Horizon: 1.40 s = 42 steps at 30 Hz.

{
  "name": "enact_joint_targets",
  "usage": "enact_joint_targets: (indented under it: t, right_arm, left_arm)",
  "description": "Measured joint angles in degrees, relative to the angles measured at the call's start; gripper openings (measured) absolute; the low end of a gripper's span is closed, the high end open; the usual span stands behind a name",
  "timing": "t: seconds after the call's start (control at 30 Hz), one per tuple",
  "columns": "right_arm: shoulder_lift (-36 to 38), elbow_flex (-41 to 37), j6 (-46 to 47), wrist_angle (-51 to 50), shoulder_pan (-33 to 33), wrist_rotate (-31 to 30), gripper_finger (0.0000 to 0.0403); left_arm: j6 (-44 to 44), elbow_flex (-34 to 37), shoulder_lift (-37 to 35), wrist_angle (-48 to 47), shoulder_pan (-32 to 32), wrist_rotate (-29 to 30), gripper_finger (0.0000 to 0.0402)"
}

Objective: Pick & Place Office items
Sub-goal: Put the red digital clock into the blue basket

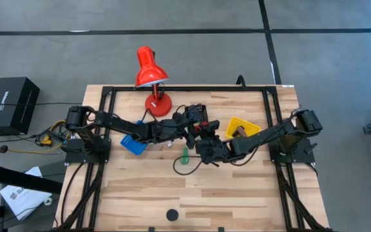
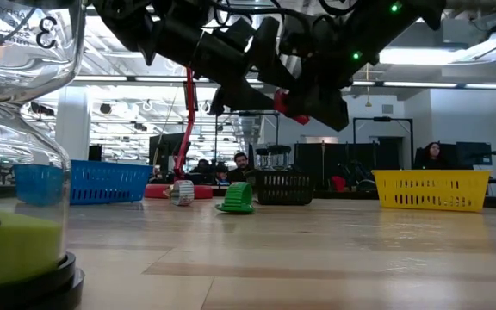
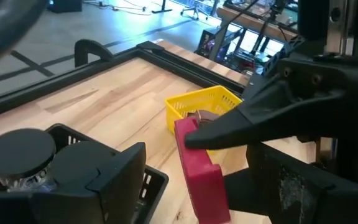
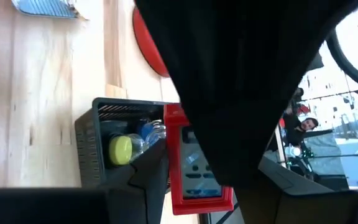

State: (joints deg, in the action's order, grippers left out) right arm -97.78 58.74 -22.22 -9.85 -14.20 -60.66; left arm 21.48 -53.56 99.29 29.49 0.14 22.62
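The open fingers of my left gripper are around the lower part of the red block, so I will close my left gripper, and it would hold the red block.
A red tag (image 1: 206,124) hangs in the air between both grippers, just beside the black bin (image 1: 195,113). My right gripper (image 4: 210,180) comes in from the table's right and is shut on the tag (image 4: 194,168). My left gripper (image 3: 194,158) reaches in from the left and is open. Its fingers stand on either side of the tag's lower part (image 3: 207,193), with a gap showing on both sides. A green arched piece (image 1: 184,156) lies on the table near the middle. A black-capped sand timer stands by the near edge. My right gripper holds the red tag by its upper end (image 3: 185,132), pinched between the two fingers. One finger (image 3: 241,121) lies against its side; the tag and my left arm hide the other. The tag is lifted clear above the table and hangs down past the fingers.
The black bin (image 4: 104,146) holds two black-capped sand timers, one with yellow sand (image 3: 17,152). The yellow bin (image 1: 240,127) sits right of the grippers and the blue bin (image 1: 134,143) to their left. A red desk lamp (image 1: 152,72) stands at the far edge. Bare wood lies toward the near edge.
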Motion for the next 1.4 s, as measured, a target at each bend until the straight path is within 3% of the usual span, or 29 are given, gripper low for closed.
enact_joint_targets:
  t: [0.17,0.57,0.77,1.4]
  right_arm:
    - [0.3,0.0,1.2,-0.3,0.1,-0.9,0.015]
    - [0.3,0.0,1.9,-0.1,0.5,-0.9,0.0149]
    - [0.3,0.0,2.7,0.0,1.2,-0.8,0.015]
    - [0.3,-0.1,2.7,0.0,1.3,-1.1,0.015]
  left_arm:
    - [2.2,0.0,0.0,-1.1,0.4,0.5,0.0256]
    - [6.0,0.0,0.0,-0.9,1.4,0.0,0.0141]
    - [6.0,0.0,0.0,-1.0,1.4,-1.5,0.0103]
    - [6.0,0.0,0.0,-1.1,1.4,-1.9,0.0075]
